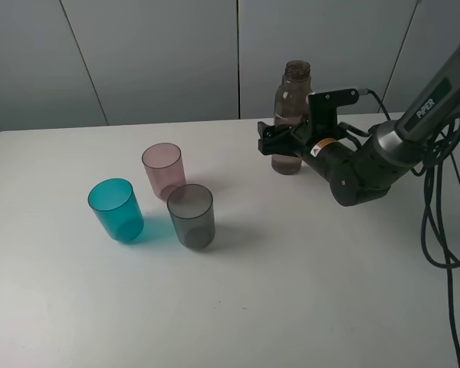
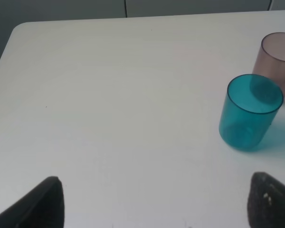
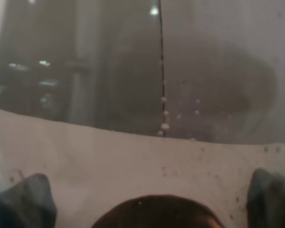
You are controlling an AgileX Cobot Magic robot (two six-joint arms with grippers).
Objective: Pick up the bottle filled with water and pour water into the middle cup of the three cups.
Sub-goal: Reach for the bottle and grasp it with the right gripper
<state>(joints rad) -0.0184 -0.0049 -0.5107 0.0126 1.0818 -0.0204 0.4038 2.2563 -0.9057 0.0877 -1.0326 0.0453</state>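
Next, my right gripper grabs the bottle by its body [image 1: 289, 113], which leaves the bottle's opening free to pour into the middle cup [image 1: 164, 171].
The smoky brown-grey bottle [image 1: 294, 100] stands upright and uncapped at the back of the white table, partly filled with water. My right gripper [image 1: 282, 142] is at its lower body with a finger on each side. In the right wrist view the bottle [image 3: 161, 95] fills the picture and the fingertips [image 3: 31, 197] stand wide apart at the corners, so the gripper [image 3: 154, 202] is open. The three cups stand left of the bottle: teal [image 1: 116, 208], pale pink [image 1: 163, 170] and dark grey [image 1: 191, 215]. My left gripper [image 2: 156, 204] is open and empty, well away from the teal cup [image 2: 249, 114] and the pink cup [image 2: 278, 59].
The white table [image 1: 307, 299] stands before a grey panelled wall. The right arm's black cables [image 1: 443, 230] hang along the right edge. The table's rounded back left corner [image 2: 19, 28] shows in the left wrist view.
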